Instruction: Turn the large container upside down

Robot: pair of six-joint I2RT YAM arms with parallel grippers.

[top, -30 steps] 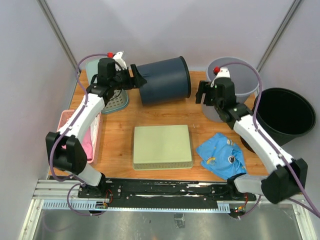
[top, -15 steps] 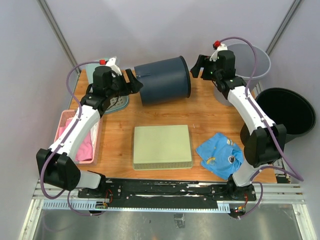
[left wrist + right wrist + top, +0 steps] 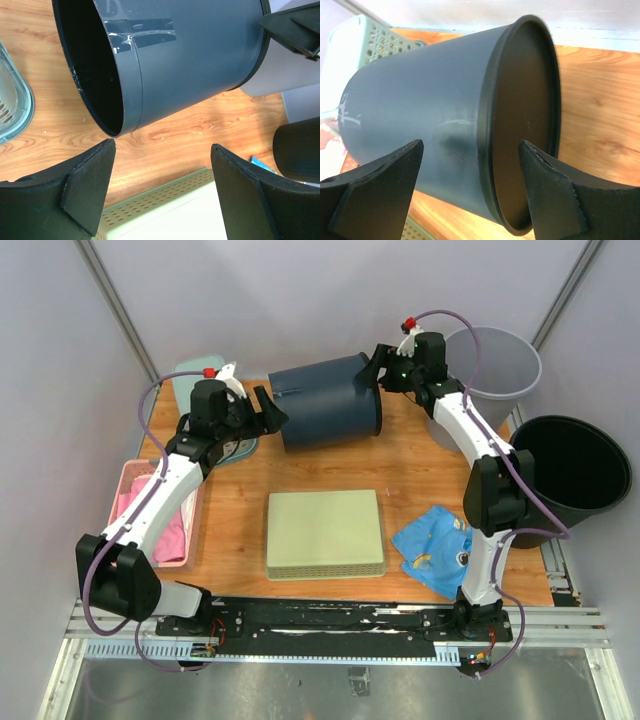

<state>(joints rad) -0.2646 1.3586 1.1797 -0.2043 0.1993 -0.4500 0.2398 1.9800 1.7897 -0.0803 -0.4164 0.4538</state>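
My right gripper grips the large container by its base rim (image 3: 369,378) (image 3: 486,142) next, so that the container's base lifts and its opening turns upside down.
The large dark blue-grey container (image 3: 325,402) lies on its side at the back of the table, its open mouth to the left and its base to the right. My left gripper (image 3: 272,412) is open and empty, just left of the mouth rim. In the left wrist view the container (image 3: 200,60) lies ahead of the open left gripper (image 3: 161,148), apart from it. My right gripper (image 3: 378,368) is open at the base end. In the right wrist view the base rim of the container (image 3: 445,115) sits between the spread fingers of the right gripper (image 3: 470,145), with no visible contact.
A grey bin (image 3: 495,360) stands at the back right and a black bin (image 3: 575,465) off the right edge. A pale green box (image 3: 325,533) lies mid-table, a blue cloth (image 3: 440,550) to its right. A teal basket (image 3: 240,448) and a pink basket (image 3: 130,515) are on the left.
My right arm swung left from the grey bin to the container's base. My left gripper shifted slightly away from the mouth rim. The container stayed on its side.
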